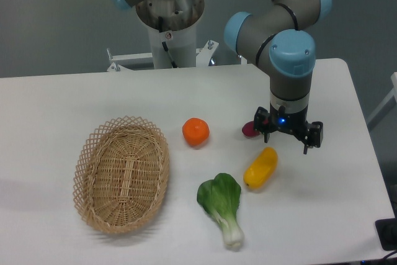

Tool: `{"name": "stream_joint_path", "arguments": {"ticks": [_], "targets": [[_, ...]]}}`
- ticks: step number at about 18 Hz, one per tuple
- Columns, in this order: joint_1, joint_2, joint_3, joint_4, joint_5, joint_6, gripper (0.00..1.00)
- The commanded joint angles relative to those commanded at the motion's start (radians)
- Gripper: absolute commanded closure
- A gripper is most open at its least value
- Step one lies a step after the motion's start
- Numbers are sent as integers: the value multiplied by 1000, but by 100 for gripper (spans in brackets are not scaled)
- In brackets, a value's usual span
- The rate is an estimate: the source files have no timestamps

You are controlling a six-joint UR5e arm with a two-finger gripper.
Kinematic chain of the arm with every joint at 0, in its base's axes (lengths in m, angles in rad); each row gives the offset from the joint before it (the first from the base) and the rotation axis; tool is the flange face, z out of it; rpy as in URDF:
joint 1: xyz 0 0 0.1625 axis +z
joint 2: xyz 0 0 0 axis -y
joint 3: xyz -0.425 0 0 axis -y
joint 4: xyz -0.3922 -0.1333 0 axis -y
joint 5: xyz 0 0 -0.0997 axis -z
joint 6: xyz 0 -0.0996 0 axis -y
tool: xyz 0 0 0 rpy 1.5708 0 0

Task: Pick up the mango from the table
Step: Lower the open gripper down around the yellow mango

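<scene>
My gripper grabs the mango's end (269, 155) beside the dark red fruit next, to pick the mango up.
The mango (260, 169) is a yellow, elongated fruit with an orange tinge. It lies on the white table (56, 103) right of centre, tilted with its far end pointing up and right. My gripper (286, 142) points down, just behind and to the right of the mango's far end. Its two dark fingers (306, 146) are spread apart with nothing between them. It does not touch the mango.
A round orange (196, 131) lies left of the mango. A small dark red fruit (249, 130) is partly hidden behind the gripper. A green bok choy (222, 206) lies in front. An oval wicker basket (121, 175) stands at the left. The table's right edge is close.
</scene>
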Motion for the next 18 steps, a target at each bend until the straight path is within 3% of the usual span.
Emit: {"name": "stream_joint_path", "arguments": {"ticks": [4, 18], "targets": [[-9, -41, -42, 106, 0, 23, 0], [-49, -127, -57, 124, -51, 37, 0]]}}
